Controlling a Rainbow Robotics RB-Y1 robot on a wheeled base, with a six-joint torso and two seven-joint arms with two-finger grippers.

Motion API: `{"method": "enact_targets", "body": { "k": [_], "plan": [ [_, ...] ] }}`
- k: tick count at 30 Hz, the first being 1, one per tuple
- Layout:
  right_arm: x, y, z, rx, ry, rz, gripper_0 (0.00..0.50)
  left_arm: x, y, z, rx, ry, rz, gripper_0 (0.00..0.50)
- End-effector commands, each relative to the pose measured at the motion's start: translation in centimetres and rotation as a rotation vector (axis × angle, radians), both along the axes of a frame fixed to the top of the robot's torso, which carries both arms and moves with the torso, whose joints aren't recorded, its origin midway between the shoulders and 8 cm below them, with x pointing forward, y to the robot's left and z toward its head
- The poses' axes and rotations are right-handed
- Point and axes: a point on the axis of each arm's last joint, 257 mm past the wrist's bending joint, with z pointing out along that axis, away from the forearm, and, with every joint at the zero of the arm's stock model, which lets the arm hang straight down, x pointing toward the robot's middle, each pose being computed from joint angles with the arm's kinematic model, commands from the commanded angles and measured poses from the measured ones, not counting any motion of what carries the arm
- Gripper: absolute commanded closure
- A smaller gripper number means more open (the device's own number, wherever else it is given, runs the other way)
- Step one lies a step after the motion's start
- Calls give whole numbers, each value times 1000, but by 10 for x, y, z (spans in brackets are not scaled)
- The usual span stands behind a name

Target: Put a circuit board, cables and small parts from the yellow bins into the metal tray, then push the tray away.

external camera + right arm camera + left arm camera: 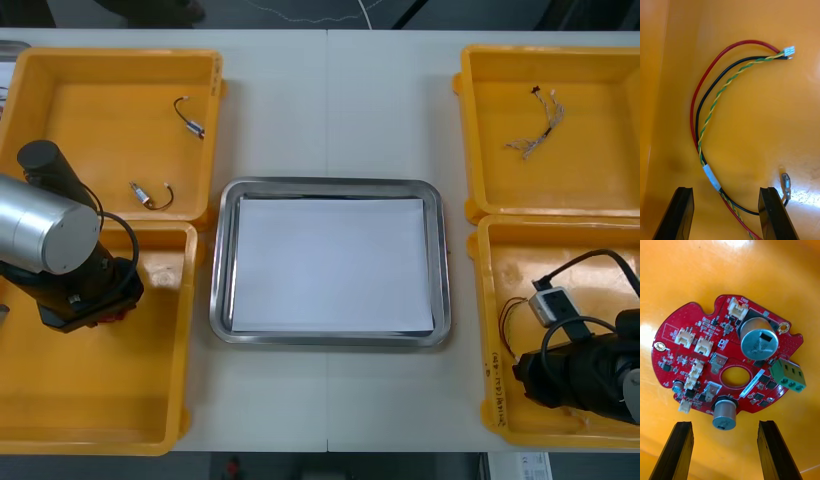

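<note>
My left gripper picks up the red board by the small silver cylinder at its edge (724, 414) next, since the board spreads wider than the open fingers.
A round red circuit board (728, 363) lies flat on the floor of the near-left yellow bin (150, 400). My left gripper (725, 424) hangs just short of it, open, its fingertips (683, 427) either side of the board's near edge. In the near-right yellow bin (500, 420) lies a cable (711, 108) of red, black and twisted yellow-green wires with a white plug (789, 50). My right gripper (727, 190) is open above it, and the taped stretch of the cable runs between its fingers. The metal tray (222, 260), white inside, sits in the middle of the table.
The far-left bin (60, 70) holds two small metal parts (190, 120) (148, 195) with dark leads. A thin cable bundle (540, 125) lies in the far-right bin (480, 150). A metal terminal (786, 184) rests beside my right finger.
</note>
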Motion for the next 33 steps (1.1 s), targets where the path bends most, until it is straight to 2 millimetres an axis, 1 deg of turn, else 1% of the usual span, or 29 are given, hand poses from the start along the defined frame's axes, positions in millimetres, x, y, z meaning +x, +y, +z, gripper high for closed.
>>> {"method": "enact_targets", "body": {
  "k": [1,8,16,23,24,25,26,27,33],
  "plan": [
    [-14,3,-11,-24,17,41,0,17,-14,7,-19,-50,41,0],
    [-14,-2,-15,-66,4,42,0,18,-16,6,-20,-49,39,0],
    [-14,2,-17,-64,0,45,0,18,-18,3,-7,-51,37,0],
    [-14,2,-17,-63,0,44,0,17,-18,2,-6,-49,35,0],
    [-14,2,-17,-63,0,43,0,18,-18,2,-6,-50,34,95],
    [-14,1,-17,-64,0,40,0,18,-18,2,-6,-49,33,224],
    [-15,2,-18,-64,3,41,0,17,-18,2,-5,-48,30,314],
    [-14,2,-18,-64,1,41,0,17,-17,2,-5,-48,30,495],
    [-13,-3,-20,-71,-1,34,0,18,-17,0,-4,-54,17,500]
  ]
}}
